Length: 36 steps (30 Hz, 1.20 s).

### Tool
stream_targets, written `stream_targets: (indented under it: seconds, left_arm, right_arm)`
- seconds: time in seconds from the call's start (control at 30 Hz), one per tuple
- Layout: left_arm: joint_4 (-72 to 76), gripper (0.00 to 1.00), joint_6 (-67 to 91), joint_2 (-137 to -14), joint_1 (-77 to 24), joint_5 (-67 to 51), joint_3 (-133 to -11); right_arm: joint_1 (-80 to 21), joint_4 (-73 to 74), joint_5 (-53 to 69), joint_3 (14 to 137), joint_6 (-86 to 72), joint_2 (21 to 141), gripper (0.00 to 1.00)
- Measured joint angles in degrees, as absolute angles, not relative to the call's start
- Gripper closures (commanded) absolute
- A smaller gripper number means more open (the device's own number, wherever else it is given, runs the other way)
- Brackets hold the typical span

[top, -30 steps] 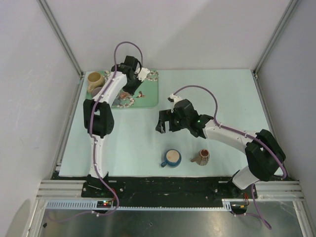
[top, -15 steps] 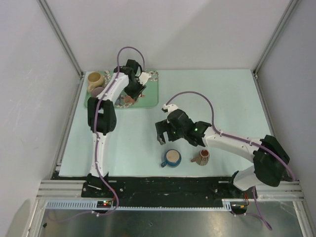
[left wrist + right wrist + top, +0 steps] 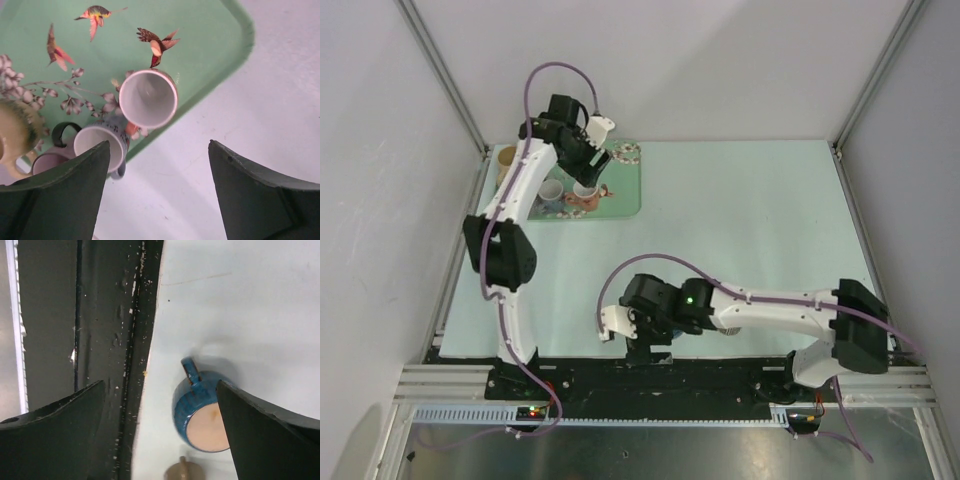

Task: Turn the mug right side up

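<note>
I will grip the upside-down blue mug by its handle [image 3: 190,371] next with my right gripper, so the mug's body stays free for my left gripper to turn it upright.
A blue mug [image 3: 196,399] stands on the table near its front edge, a flat pale face turned up and its handle pointing to the front left. My right gripper [image 3: 160,384] hovers open above it, one finger over the mug's right side, the other over the dark rail. In the top view the right arm hides this mug. A brown mug [image 3: 183,471] lies just beside it. My left gripper [image 3: 159,145] hangs open and empty above the green tray's [image 3: 200,40] corner, where a white-lined mug [image 3: 148,98] stands mouth up.
On the tray [image 3: 620,200] a second patterned mug [image 3: 100,147], a pinkish one [image 3: 47,162] and a tan one [image 3: 15,135] crowd together. The black front rail [image 3: 110,340] runs right next to the blue mug. Frame posts stand at the table's back corners.
The left gripper opened and rose off the tray, leaving a mug standing there. The right arm swung from mid-table down to the near edge, over the blue mug.
</note>
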<state>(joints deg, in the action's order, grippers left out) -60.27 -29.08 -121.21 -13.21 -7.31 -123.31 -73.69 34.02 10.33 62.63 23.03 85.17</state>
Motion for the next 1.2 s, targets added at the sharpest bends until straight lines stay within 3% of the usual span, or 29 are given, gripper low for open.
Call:
stream_targets:
  seconds: [0.27,0.47,0.67,0.83,0.97,1.0,1.07,1.2]
  left_arm:
    - [-60.49,0.15,-29.41,-107.37,-13.21,-10.98,-117.36]
    - [-60.60,0.15,-29.45,-104.47,-13.19,-11.90,-112.60]
    - [-60.77,0.15,-29.43,-104.42,-13.10,-12.25,-109.45]
    - [-60.75,0.15,-29.41,-104.42,-13.06,-12.47,-109.43]
    - [-60.73,0.15,-29.41,-104.42,-12.95,-12.73,-109.43]
    - [-60.73,0.15,-29.39,-104.42,-12.93,-12.78,-109.43]
    - [-60.73,0.15,-29.41,-104.40,-12.88,-12.86,-109.43]
    - [-60.73,0.15,-29.36,-104.01,-12.71,-13.45,-109.40]
  right_arm:
    - [-73.43,46.68,10.26,76.29,38.48,100.01,0.06]
    - [-73.41,53.19,7.49,80.09,43.66,106.59,0.15]
    - [-73.34,55.35,4.12,82.67,46.89,110.50,0.41]
    - [-72.99,55.35,2.46,83.20,48.51,112.92,0.46]
    - [-72.66,55.02,2.02,83.20,49.54,114.48,0.70]
    - [-72.64,54.96,1.89,83.24,49.76,114.76,0.84]
    - [-72.64,54.76,1.65,83.29,50.33,115.18,0.96]
    - [-72.62,54.94,0.93,83.94,49.93,115.44,1.00]
